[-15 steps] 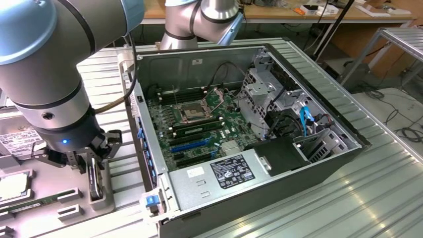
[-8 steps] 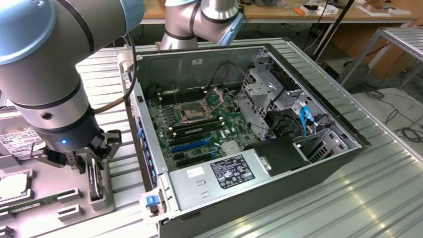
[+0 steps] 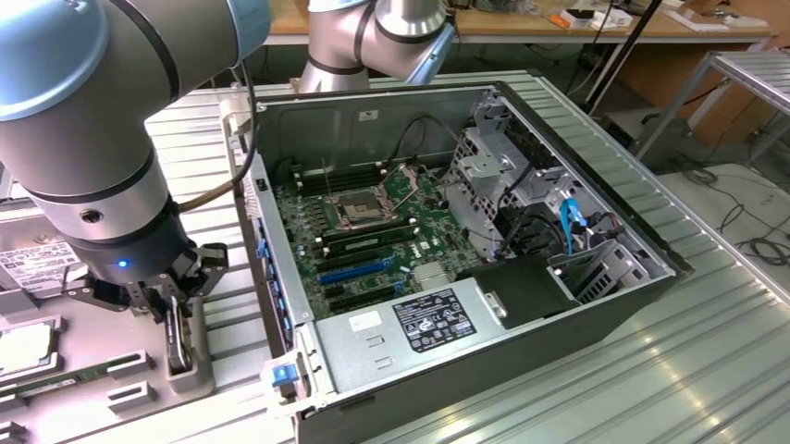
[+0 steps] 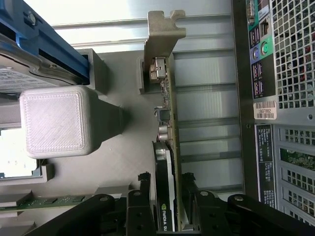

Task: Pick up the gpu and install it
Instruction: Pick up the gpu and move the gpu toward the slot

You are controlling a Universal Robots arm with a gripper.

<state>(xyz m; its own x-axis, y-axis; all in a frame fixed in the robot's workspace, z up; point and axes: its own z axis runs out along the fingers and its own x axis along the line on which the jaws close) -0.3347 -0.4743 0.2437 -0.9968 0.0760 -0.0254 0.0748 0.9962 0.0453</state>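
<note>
The sides of the tray's slot crowd the GPU's lower edge, so my gripper should next grab the GPU's upper edge by the black cooler (image 3: 177,319).
The gpu (image 3: 180,344) is a thin black card that stands on edge in a slot of the grey holder tray (image 3: 92,407), at the exterior view's lower left. My gripper (image 3: 170,310) hangs right over it. In the wrist view I look along the gpu (image 4: 166,157), with its silver bracket at the far end. My gripper (image 4: 165,181) is open, with one black finger on each side of the card's black cooler and a thin gap on one side. The open computer case (image 3: 642,242) lies beside the tray, its motherboard (image 3: 370,231) facing up.
A green memory stick (image 3: 68,379) and a hard drive (image 3: 28,264) with a white label sit on the same tray. A grey printed block (image 4: 54,120) stands near the card. The case's side wall (image 3: 274,277) rises close to the gripper. A second arm's base (image 3: 370,37) stands behind the case.
</note>
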